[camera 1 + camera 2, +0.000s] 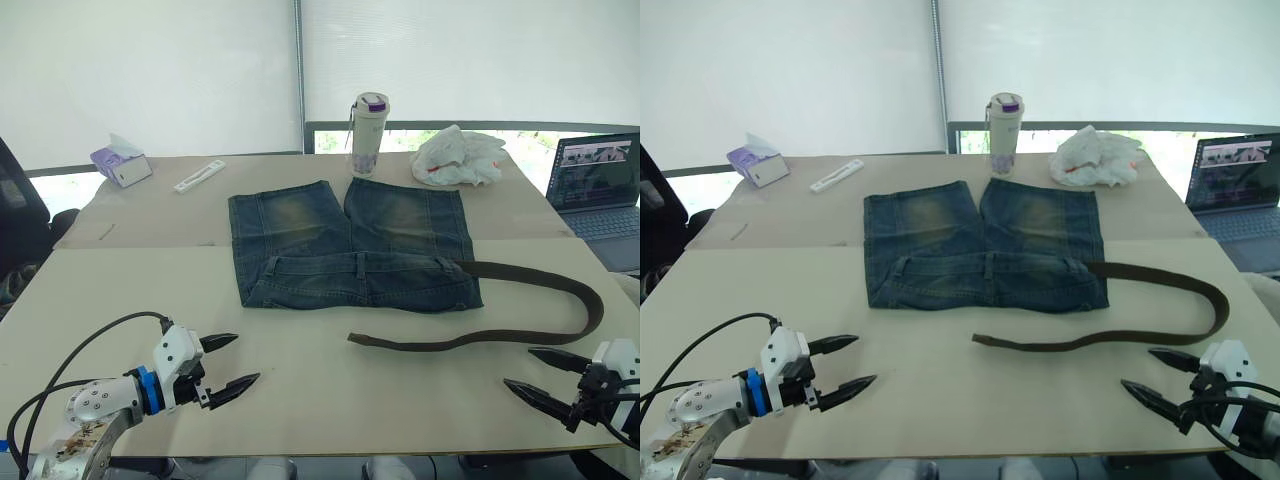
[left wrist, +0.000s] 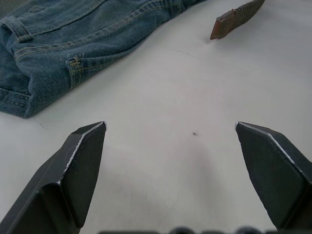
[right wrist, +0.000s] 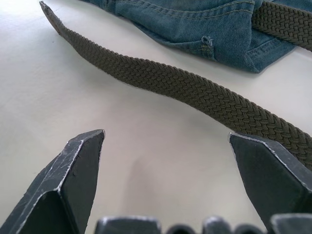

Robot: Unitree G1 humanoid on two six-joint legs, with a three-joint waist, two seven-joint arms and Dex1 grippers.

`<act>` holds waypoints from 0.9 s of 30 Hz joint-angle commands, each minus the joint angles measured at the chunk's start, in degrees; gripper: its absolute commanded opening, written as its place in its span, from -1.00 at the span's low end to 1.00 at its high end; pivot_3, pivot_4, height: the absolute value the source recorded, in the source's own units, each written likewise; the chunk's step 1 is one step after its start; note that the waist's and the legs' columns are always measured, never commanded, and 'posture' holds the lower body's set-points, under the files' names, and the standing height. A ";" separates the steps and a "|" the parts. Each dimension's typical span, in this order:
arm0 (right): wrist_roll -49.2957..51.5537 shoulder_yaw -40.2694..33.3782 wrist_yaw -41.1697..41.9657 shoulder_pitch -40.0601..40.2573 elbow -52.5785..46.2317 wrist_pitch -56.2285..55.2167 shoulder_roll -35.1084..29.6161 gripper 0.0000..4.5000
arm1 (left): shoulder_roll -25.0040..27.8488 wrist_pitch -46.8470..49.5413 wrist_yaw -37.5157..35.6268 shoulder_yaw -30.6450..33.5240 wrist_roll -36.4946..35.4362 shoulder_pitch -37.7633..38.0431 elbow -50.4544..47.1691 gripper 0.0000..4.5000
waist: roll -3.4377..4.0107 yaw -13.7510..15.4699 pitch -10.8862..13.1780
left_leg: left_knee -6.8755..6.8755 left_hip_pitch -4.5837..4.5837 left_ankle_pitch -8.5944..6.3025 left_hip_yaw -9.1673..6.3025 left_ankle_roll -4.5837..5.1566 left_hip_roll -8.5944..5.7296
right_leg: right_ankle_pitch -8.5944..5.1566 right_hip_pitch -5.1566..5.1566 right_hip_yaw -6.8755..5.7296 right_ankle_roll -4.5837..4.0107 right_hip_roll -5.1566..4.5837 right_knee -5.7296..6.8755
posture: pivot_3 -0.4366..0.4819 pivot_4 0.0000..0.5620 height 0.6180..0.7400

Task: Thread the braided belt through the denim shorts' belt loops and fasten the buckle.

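I next need to grip the braided strap behind its plain tip (image 1: pixel 400 346) with my right gripper, so that I can thread the belt (image 1: pixel 590 305) through the shorts' belt loops.
The denim shorts (image 1: pixel 350 245) lie flat mid-table, waistband toward me, with belt loops (image 1: pixel 360 265) along it. The braided belt (image 1: pixel 590 305) leaves the waistband's right end, curves around to the right and comes back toward the front; its plain tip (image 1: pixel 354 339) rests on the table just in front of the shorts. The buckle is hidden. My left gripper (image 1: pixel 247 358) hovers open over the near-left table, short of the shorts' corner (image 2: pixel 29 97). At the near right, my right gripper (image 1: pixel 518 367) is open and empty, with the belt's strap (image 3: pixel 195 90) just beyond its fingertips.
A tumbler (image 1: pixel 368 134) and a crumpled white bag (image 1: pixel 458 157) sit behind the shorts. A laptop (image 1: pixel 600 190) stands at the far right. A tissue box (image 1: pixel 120 162) and a white stick-like item (image 1: pixel 199 176) lie at the far left.
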 commanded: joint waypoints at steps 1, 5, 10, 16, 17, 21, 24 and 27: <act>0.70 -1.78 0.56 -0.26 -0.54 -1.30 -0.56 0.99 | 0.88 -0.84 -1.27 1.29 -0.55 0.49 -0.38 1.00 | 0.00 -0.03 0.00 | 0.00 0.00 0.00 0.00 0.00 0.00 | 0.00 0.00 0.00 0.00 0.00 0.00 | -0.05 -0.47 1.00; 0.67 -1.55 0.32 -0.54 -0.75 -1.20 -0.23 0.99 | 0.96 -0.94 -2.74 1.42 -1.38 0.63 0.09 1.00 | 0.01 -0.07 0.00 | -0.01 0.01 0.00 0.01 0.00 0.01 | 0.00 0.00 0.00 0.00 0.02 0.01 | -0.05 -0.47 1.00; 0.90 -1.69 0.28 -0.67 -0.91 -0.95 -0.19 0.99 | 0.67 -1.13 -3.34 1.38 -1.30 0.30 0.42 1.00 | 0.00 -0.01 0.00 | -0.01 0.00 0.00 0.00 0.00 0.00 | -0.01 0.00 0.00 0.01 0.01 0.00 | -0.05 -0.47 1.00; 2.81 -1.26 -0.29 -2.60 -4.86 1.39 -0.72 0.99 | 1.36 -1.24 -5.80 2.23 -2.83 -0.89 0.62 1.00 | 0.01 -0.12 0.01 | -0.01 0.01 0.00 0.01 0.00 0.01 | -0.01 0.00 0.00 0.01 0.01 0.01 | -0.05 -0.47 1.00; 3.45 -0.72 -0.89 -3.98 -6.19 2.46 -0.76 0.99 | 1.65 -0.71 -6.87 2.58 -3.96 -1.47 0.53 1.00 | 0.02 -0.21 0.01 | -0.01 0.01 0.00 0.01 0.00 0.02 | -0.01 0.00 0.00 0.01 0.02 0.01 | -0.05 -0.47 1.00; 1.01 6.24 -4.49 -13.88 -10.51 6.60 -1.59 0.99 | 4.52 3.46 -11.36 3.69 -9.96 -6.17 0.31 1.00 | 0.01 -0.60 0.06 | 0.00 0.01 0.00 0.08 0.00 0.12 | -0.01 -0.01 -0.02 0.03 0.09 0.06 | -0.05 -0.47 1.00; -4.96 12.95 -7.98 -21.63 -9.86 9.13 -2.60 0.99 | 6.80 5.97 -13.67 4.36 -12.63 -10.04 0.75 1.00 | 0.17 -0.46 -0.01 | -0.01 0.06 0.00 0.05 0.00 0.10 | 0.01 -0.08 -0.06 -0.01 0.13 0.09 | -0.05 -0.47 1.00; -12.45 21.34 -11.09 -32.10 -4.61 11.61 -2.52 0.99 | 7.89 7.21 -13.91 4.58 -13.47 -14.86 1.87 1.00 | 0.09 -0.29 0.05 | -0.02 0.01 0.01 0.03 0.01 0.00 | 0.06 -0.14 -0.08 -0.10 0.13 0.10 | -0.05 -0.47 1.00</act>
